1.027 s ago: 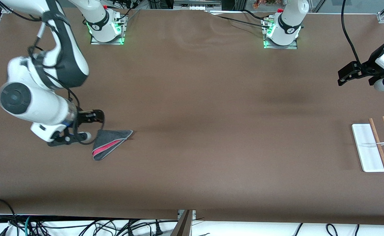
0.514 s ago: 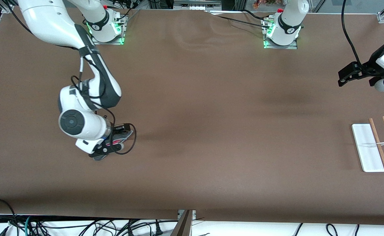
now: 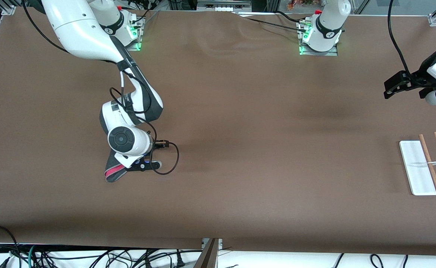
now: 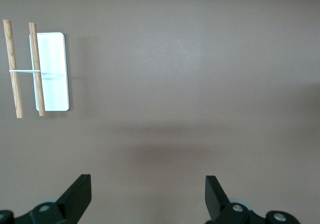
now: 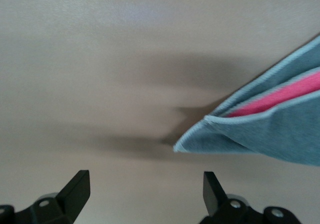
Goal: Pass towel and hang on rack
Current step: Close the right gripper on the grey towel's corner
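Note:
Next, the right gripper grabs the towel by its pointed corner (image 5: 192, 140) to pass it for hanging.
The towel (image 3: 112, 172) lies flat on the table near the right arm's end, dark grey with a pink-red fold showing. The right arm's wrist (image 3: 125, 141) hangs over it and hides most of it. In the right wrist view the towel's pointed corner (image 5: 272, 129) lies on the table just ahead of my right gripper (image 5: 145, 194), which is open and empty. The rack (image 3: 419, 167) lies at the left arm's end, with a white base and two wooden rods; it also shows in the left wrist view (image 4: 50, 69). My left gripper (image 4: 148, 194) is open and empty, held up in the air (image 3: 392, 86).
The brown table cover (image 3: 262, 156) stretches bare between the towel and the rack. A black cable loop (image 3: 167, 163) hangs off the right wrist. The table's front edge runs along the bottom, with cables below it.
The right arm has swung from beside the towel to over it, toward the middle of the table, and now covers most of it. The towel, the rack and the left arm have not moved.

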